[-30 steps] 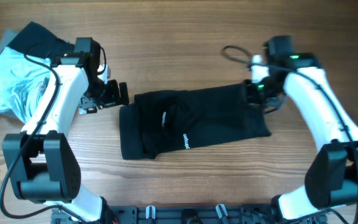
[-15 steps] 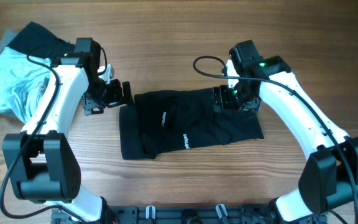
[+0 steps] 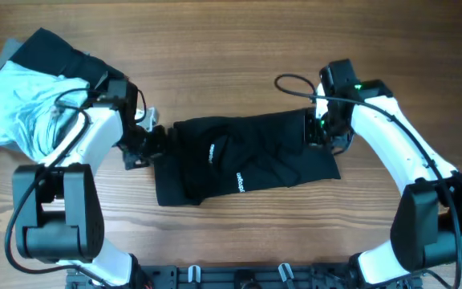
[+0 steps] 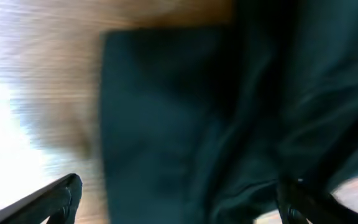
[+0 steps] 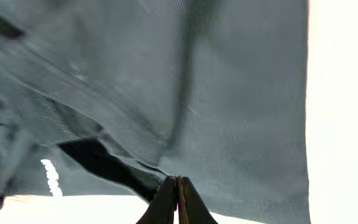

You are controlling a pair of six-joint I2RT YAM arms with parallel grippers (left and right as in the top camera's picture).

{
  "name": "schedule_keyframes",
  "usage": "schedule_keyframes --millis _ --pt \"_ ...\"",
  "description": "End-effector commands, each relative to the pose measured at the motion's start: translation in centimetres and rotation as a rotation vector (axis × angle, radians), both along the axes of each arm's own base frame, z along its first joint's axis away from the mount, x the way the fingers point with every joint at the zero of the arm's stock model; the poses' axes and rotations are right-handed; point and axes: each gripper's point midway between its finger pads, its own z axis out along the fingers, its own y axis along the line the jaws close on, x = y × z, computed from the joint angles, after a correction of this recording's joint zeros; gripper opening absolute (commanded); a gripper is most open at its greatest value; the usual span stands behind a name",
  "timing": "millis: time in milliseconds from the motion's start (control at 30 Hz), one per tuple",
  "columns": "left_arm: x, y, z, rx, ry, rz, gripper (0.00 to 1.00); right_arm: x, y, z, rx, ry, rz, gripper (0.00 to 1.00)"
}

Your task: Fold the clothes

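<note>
The edge of the black garment (image 3: 247,160) farthest from my right gripper should be grabbed next by my left gripper, so that I can fold that edge inward.
A black garment (image 3: 247,160) with white lettering lies folded and rumpled in the middle of the wooden table. My left gripper (image 3: 152,144) is open at the garment's left edge. In the left wrist view its fingers (image 4: 179,205) are spread wide with the dark cloth (image 4: 197,112) between them. My right gripper (image 3: 315,132) is over the garment's right part. In the right wrist view its fingers (image 5: 178,200) are pressed shut just over the cloth (image 5: 229,93); I see no fold held between them.
A pile of clothes lies at the back left corner: a light blue garment (image 3: 10,108) with a black one (image 3: 50,48) on top. A black cable (image 3: 291,84) loops off the right arm. The table's rail (image 3: 239,277) runs along the front edge.
My right gripper swept left over the garment, then came back right; the garment's right edge sits further in. My left gripper moved down and in to the garment's left edge.
</note>
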Motion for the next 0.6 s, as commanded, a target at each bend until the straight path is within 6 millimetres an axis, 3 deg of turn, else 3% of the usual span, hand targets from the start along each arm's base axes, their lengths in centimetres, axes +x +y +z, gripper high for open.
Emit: schedule_keyframes --millis 0,167,233,433,533,567 --pt "-0.3 -3.5 0.4 -0.213 -0.065 -0.067 1.00 -0.5 -0.3 -0.8 -0.019 0.018 -0.027 0.04" --pt "-1.7 -4.7 -2.3 -0.220 -0.060 -0.107 1.00 -0.1 -0.1 -0.8 -0.013 0.003 -0.027 0.04" --pt "-2.1 -6.0 -2.9 -0.280 -0.061 -0.128 0.99 0.0 -0.1 -0.8 -0.012 -0.003 -0.026 0.04" --pt "-1.7 -10.2 -1.2 -0.482 -0.148 -0.224 0.98 0.2 -0.1 -0.8 -0.010 -0.007 -0.027 0.04" --pt "-1.7 -10.5 -1.3 -0.476 -0.171 -0.259 0.76 0.2 -0.1 -0.8 -0.010 -0.008 -0.027 0.04" --pt "-1.7 -10.5 -1.4 -0.468 -0.172 -0.259 0.73 0.2 -0.1 -0.8 -0.010 -0.008 -0.027 0.04"
